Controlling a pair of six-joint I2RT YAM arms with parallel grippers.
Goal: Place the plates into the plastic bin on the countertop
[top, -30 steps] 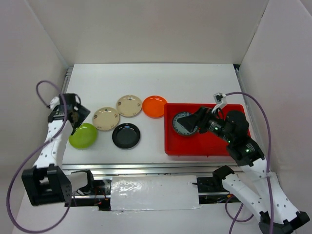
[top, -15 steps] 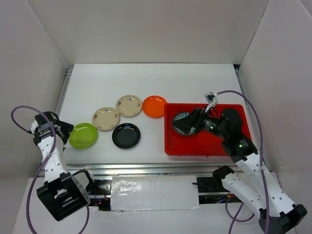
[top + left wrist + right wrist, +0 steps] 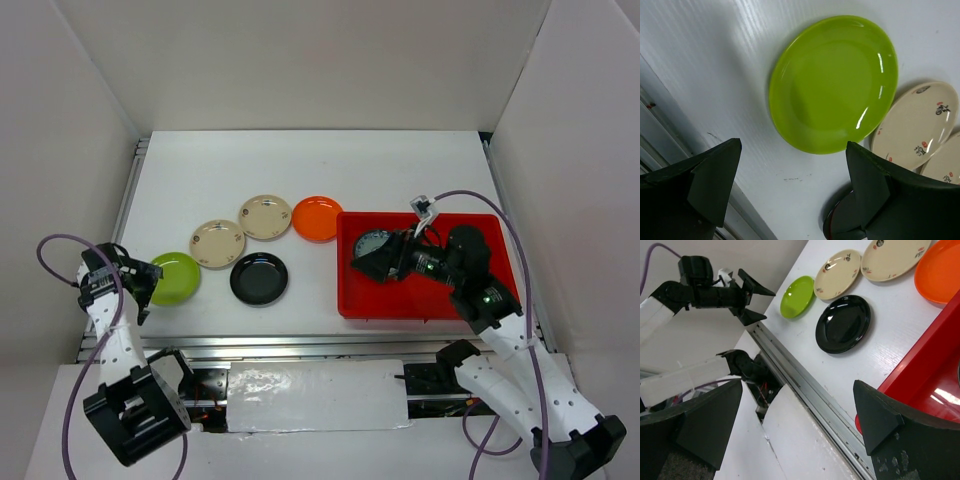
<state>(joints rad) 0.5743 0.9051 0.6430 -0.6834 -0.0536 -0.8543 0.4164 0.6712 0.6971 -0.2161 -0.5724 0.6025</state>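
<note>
My left gripper will next take hold of the lime green plate (image 3: 175, 278) by the rim farthest from the bin, so the plate's opposite side stays free to go in first.
The lime green plate (image 3: 175, 278) lies flat at the left of the countertop (image 3: 300, 170). My left gripper (image 3: 140, 281) is open and empty just left of it. In the left wrist view the plate (image 3: 832, 82) lies just ahead of the open gripper (image 3: 793, 146). Two beige plates (image 3: 217, 243) (image 3: 266, 216), an orange plate (image 3: 318, 218) and a black plate (image 3: 259, 279) lie between it and the red plastic bin (image 3: 440, 300). A grey-blue plate (image 3: 372, 241) lies in the bin's left end. My right gripper (image 3: 368, 262) is open and empty over it.
A metal rail (image 3: 300, 345) runs along the near edge and shows in the right wrist view (image 3: 805, 390). White walls enclose the table on three sides. The right wrist view also shows the black plate (image 3: 843, 323), the lime plate (image 3: 797, 296) and the left arm's gripper (image 3: 747, 295).
The lime plate stayed lying flat in place; my left gripper drew back left, then edged toward it. My right gripper swung left and down over the grey-blue plate.
</note>
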